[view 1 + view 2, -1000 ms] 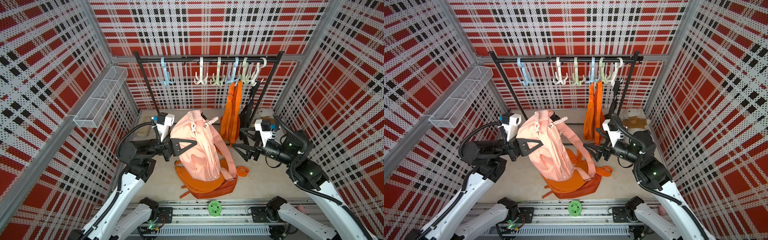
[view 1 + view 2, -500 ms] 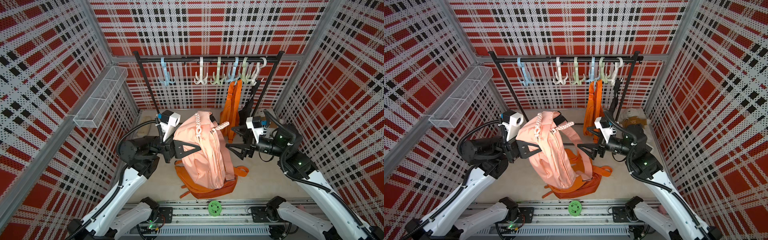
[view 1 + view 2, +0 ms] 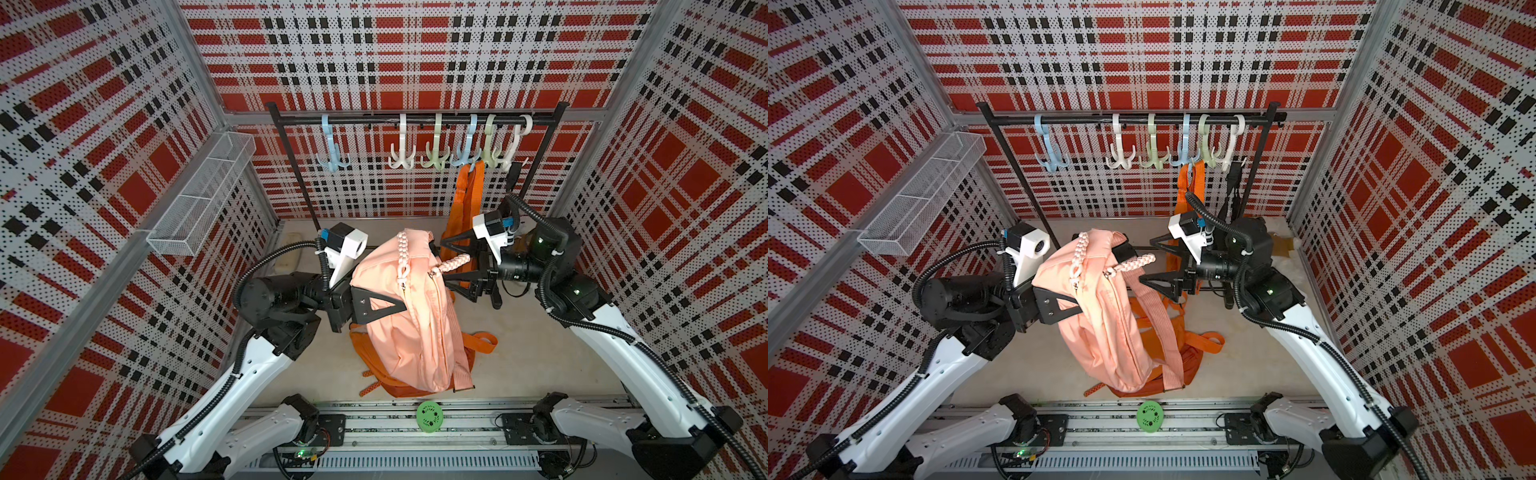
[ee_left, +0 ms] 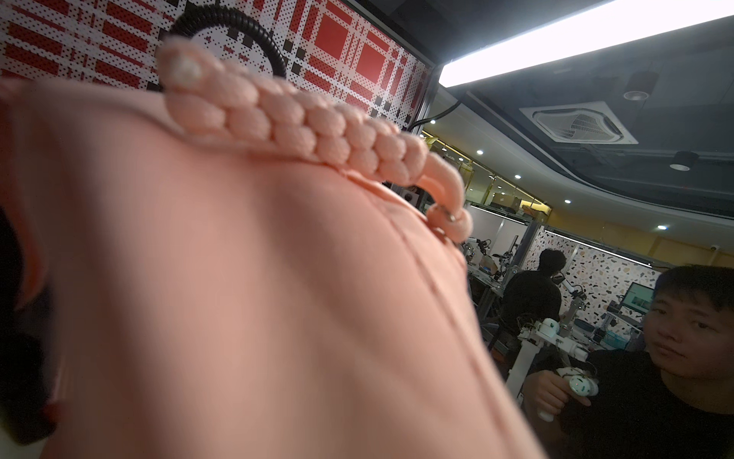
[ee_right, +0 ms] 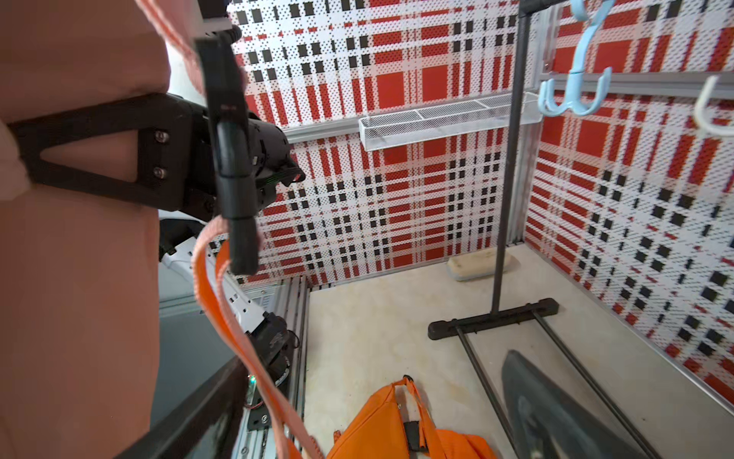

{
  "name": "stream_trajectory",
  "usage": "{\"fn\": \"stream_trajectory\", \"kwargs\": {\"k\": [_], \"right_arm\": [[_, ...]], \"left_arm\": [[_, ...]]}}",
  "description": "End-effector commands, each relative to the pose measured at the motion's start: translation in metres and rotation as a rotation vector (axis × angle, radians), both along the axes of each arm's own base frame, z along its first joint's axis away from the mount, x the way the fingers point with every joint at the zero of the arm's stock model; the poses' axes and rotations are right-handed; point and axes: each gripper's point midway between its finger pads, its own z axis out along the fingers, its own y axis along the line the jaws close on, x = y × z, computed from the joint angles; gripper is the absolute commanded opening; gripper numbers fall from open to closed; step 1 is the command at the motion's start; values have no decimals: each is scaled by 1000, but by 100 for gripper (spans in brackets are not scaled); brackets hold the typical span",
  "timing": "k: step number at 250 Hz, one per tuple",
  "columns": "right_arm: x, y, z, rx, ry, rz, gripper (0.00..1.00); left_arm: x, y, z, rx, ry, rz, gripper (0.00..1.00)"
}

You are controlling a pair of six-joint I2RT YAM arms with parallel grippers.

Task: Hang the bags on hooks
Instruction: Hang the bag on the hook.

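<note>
I need to grab the peach bag's strap next with my right gripper, just below the black buckle. Then I can guide the strap's loop over a hook.
The peach bag (image 3: 411, 316) (image 3: 1108, 316) hangs lifted above the floor, with my left gripper (image 3: 403, 307) (image 3: 1077, 307) shut on its upper side. The fabric (image 4: 238, 278) fills the left wrist view and hides the jaws; a braided zip pull (image 4: 298, 123) lies over the top. My right gripper (image 3: 444, 261) (image 3: 1145, 260) stands open at the bag's top right corner, its tips close to a second braided pull (image 3: 453, 264), and holds nothing. Several hooks hang on the black rail (image 3: 415, 119) behind: a blue hook (image 3: 332, 160), a white hook (image 3: 401, 160), a green hook (image 3: 434, 160).
An orange bag (image 3: 395, 386) (image 5: 381, 425) lies on the floor under the peach one. Another orange bag (image 3: 467, 199) and a black one hang from the right-hand hooks. A wire basket (image 3: 203, 199) juts from the left wall. The rack's foot (image 5: 492, 318) stands on the floor.
The left arm has carried the bag up and to the right. The right gripper has come in leftward from the right side to the bag's top corner, still open.
</note>
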Motion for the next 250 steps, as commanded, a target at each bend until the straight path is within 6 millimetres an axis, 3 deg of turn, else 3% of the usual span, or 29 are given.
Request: {"fn": "stream_trajectory", "kwargs": {"k": [1,13,27,78,202,250], "right_arm": [[-17,5,17,50,-57,123,96],[-19,7,17,51,-51,148,95],[-21,9,17,53,-46,179,84],[-21,11,22,86,-32,197,0],[24,-31,49,108,-128,-321,0],[50,-54,55,122,-166,-541,0]], "left_arm": [[-12,7,13,-27,-32,-3,0],[-13,7,12,-26,-32,-3,0],[-15,9,13,-29,-38,-1,0],[-16,10,11,-25,-44,11,0],[-2,16,0,-10,-42,84,0],[48,8,-12,4,28,223,0]]}}
